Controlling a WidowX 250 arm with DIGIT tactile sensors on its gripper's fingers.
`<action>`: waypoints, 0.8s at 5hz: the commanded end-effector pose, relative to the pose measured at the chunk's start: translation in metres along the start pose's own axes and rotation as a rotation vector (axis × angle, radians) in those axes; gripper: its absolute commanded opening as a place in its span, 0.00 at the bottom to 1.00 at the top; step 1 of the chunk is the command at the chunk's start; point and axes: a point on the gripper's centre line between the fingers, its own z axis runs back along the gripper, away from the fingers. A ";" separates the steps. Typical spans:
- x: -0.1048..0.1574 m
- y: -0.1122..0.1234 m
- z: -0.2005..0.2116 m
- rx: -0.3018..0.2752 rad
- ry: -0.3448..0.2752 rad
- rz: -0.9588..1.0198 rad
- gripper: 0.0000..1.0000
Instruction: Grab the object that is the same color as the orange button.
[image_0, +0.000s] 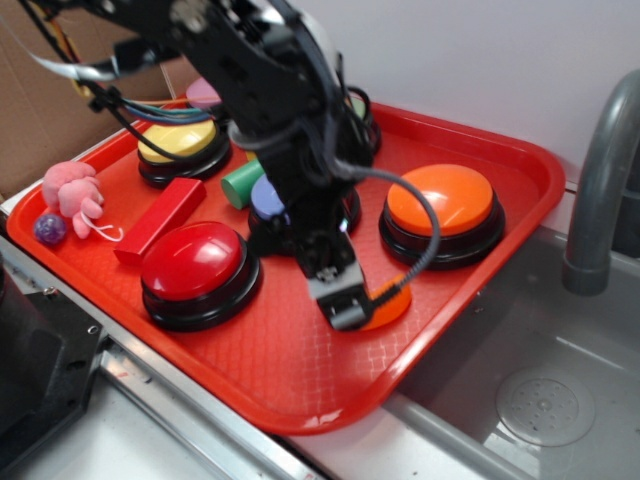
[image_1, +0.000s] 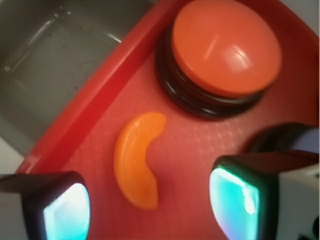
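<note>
The orange crescent (image_0: 390, 305) isn't ready for my gripper to close on yet. The red tray shows in wide gaps and my fingertips are above it, so I should first lower my gripper.
The object, a small glossy orange crescent (image_1: 138, 158), lies flat on the red tray (image_1: 100, 95) near its front right rim. In the exterior view only part of the crescent (image_0: 390, 305) shows, behind the fingers. My gripper (image_1: 150, 202) hangs just above it, open, with one pad on each side of the crescent's near end and not touching it. The gripper (image_0: 342, 303) points down at the tray. The orange button (image_0: 441, 199), a large dome on a black base, stands just beyond the crescent; the wrist view shows the button (image_1: 225, 47) at top right.
On the tray (image_0: 300, 400) stand a red dome button (image_0: 192, 261), a yellow button (image_0: 176, 142) and a blue button (image_0: 266, 197) partly behind the arm, with a red block (image_0: 160, 219) and green cylinder (image_0: 240, 184). A pink toy (image_0: 73, 192) lies far left. A grey sink (image_0: 560, 400) and faucet (image_0: 600, 170) are right.
</note>
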 end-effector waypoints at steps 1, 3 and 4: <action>0.010 -0.015 -0.023 -0.067 -0.063 -0.084 1.00; 0.007 -0.021 -0.029 -0.064 -0.062 -0.079 0.00; 0.009 -0.022 -0.030 -0.064 -0.066 -0.094 0.00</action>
